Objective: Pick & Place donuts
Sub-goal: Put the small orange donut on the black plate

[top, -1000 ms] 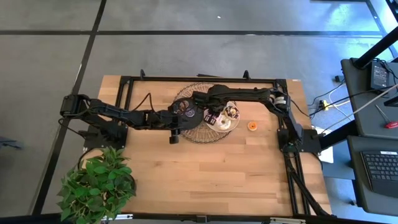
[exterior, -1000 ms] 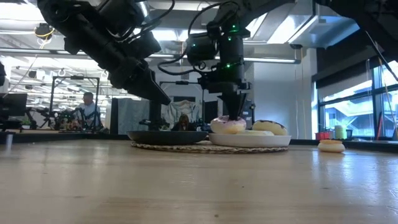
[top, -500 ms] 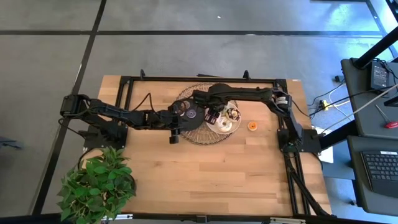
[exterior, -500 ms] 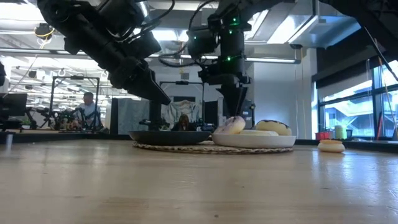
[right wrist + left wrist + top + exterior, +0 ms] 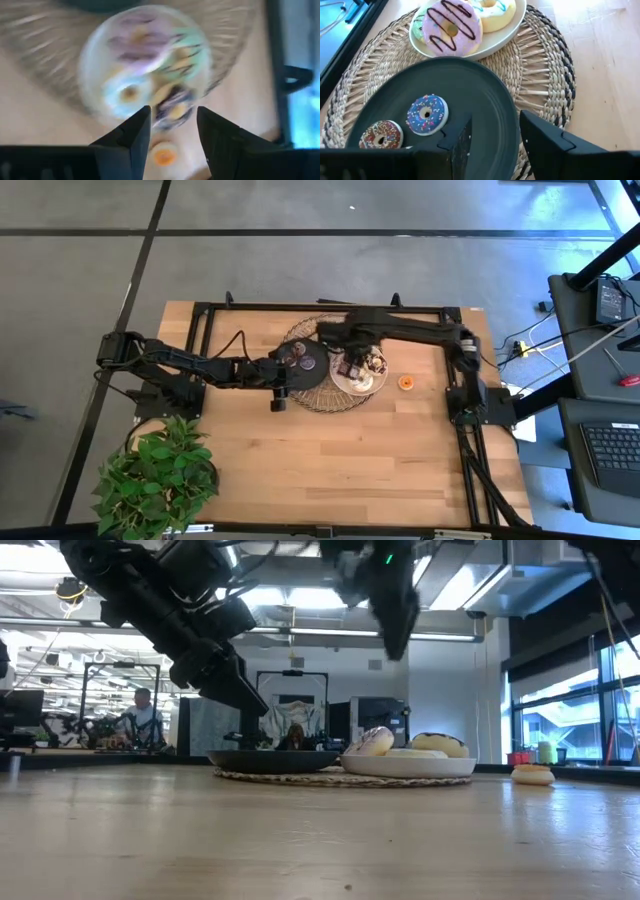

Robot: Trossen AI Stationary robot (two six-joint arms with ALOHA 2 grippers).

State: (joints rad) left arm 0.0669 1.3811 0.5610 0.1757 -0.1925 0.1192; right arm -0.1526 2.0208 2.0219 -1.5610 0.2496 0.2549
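The mini orange donut needs to go onto the black plate, so my right gripper will next grab the donut by its orange ring.
A white plate on a woven mat holds the pink-striped donut, which leans tilted on a green one, and a cream one. A chocolate donut shows there in the low view. A black plate carries a mini blue donut and a brown one. A mini orange donut lies on the table right of the mat. My right gripper hangs open high above the white plate. My left gripper stands open just over the black plate's near rim.
A potted plant stands at the table's near left corner. A black rail frame runs along the far edge. Bare wood lies near of the mat and toward the right edge.
My right gripper has let go of the pink-striped donut on the white plate and risen straight up, well clear of it. The donut has tipped and now leans tilted on the plate.
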